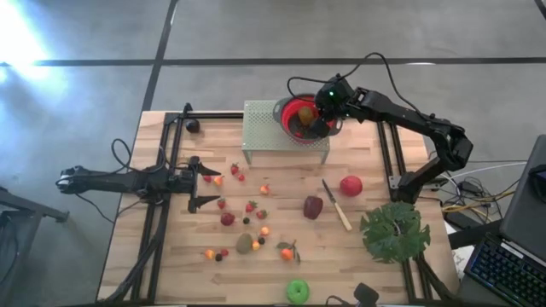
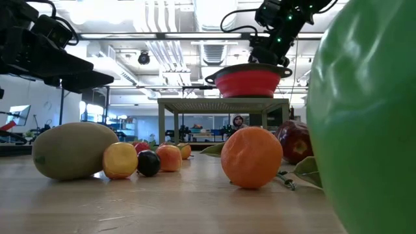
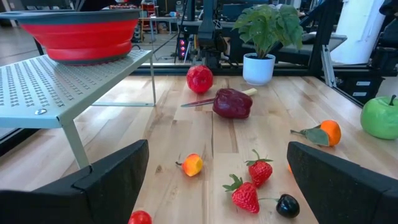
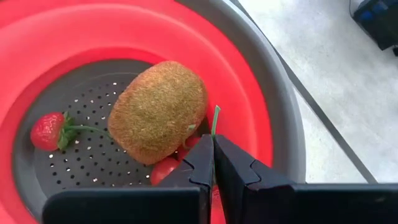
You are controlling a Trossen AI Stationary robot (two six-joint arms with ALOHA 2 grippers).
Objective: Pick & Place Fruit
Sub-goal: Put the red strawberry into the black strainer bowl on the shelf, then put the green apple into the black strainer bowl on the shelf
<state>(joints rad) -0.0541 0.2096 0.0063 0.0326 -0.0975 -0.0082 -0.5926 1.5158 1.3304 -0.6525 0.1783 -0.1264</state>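
Observation:
My right gripper should open now, because the strawberry [image 4: 216, 200] hangs low beneath its fingers inside the bowl's red side [image 4: 244, 112] and would rest inside.
A red colander bowl [image 1: 293, 109] stands on a pale perforated stand [image 1: 264, 128] at the table's far side. In it lie a brown kiwi [image 4: 158, 112] and a strawberry [image 4: 46, 130]. My right gripper [image 4: 213, 146] hangs over the bowl's right part, shut on the stem of another strawberry [image 4: 165, 169]. Loose fruit lies on the table: red apple [image 1: 351, 185], maroon fruit [image 1: 313, 206], green apple [image 1: 298, 291], kiwi [image 1: 245, 244], strawberries [image 1: 250, 206], orange [image 1: 287, 251]. My left gripper [image 1: 205, 184] waits open at the table's left, low and level. My right gripper slants down from the table's right into the bowl. A green stem's end sticks out past the gripper's tips. The held strawberry [image 4: 193, 142] hangs beneath the fingers beside the kiwi, mostly hidden by them.
A pale-handled knife [image 1: 335, 205] lies between the maroon fruit and the red apple. A green leafy plant [image 1: 394, 230] stands at the right. A dark berry [image 1: 193, 126] lies among the other fruit. Black frame rails [image 1: 166, 170] run along both table sides.

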